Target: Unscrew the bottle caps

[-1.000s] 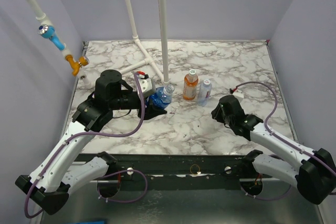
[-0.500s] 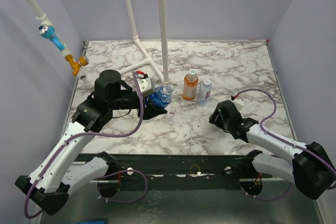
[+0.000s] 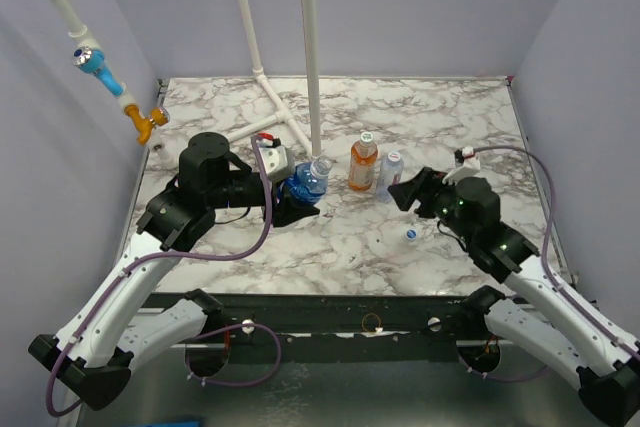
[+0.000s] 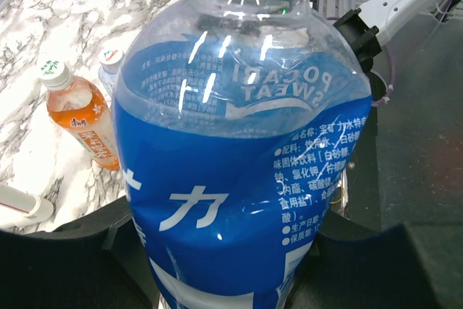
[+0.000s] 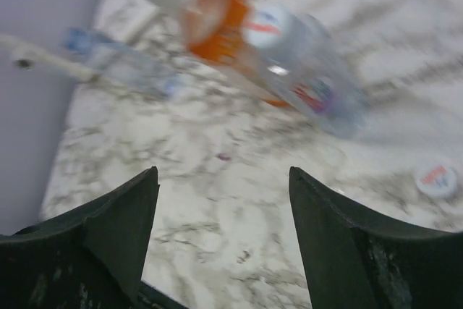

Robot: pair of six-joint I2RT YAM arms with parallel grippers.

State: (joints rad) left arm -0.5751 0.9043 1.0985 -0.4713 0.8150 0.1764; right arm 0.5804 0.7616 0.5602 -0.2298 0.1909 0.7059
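The clear neck of the blue-labeled bottle is exposed. My right gripper next needs to grab the bottle by its exposed clear neck [image 3: 319, 166] to set it upright, so my left gripper can release it.
My left gripper [image 3: 298, 195] is shut on a clear bottle with a blue label [image 3: 308, 183], held tilted above the table; that bottle [image 4: 246, 164] fills the left wrist view and its top is cut off. An orange bottle [image 3: 363, 162] with a white cap and a small clear bottle [image 3: 390, 172] stand together at mid-table, and both show in the right wrist view as the orange bottle [image 5: 217, 27] and the clear bottle [image 5: 311, 85]. A loose blue cap [image 3: 411, 234] lies on the marble. My right gripper [image 3: 400, 193] hangs open and empty near the clear bottle.
White pipes [image 3: 310, 47] rise from a tee joint at the back of the marble table [image 3: 450, 117]. A pipe with a blue and brass valve [image 3: 110, 77] juts in at the upper left. Purple walls close in on both sides.
My right gripper opened and swung up from the near right toward the standing bottles. A blue cap now lies on the table where that gripper was. The left arm has stayed put.
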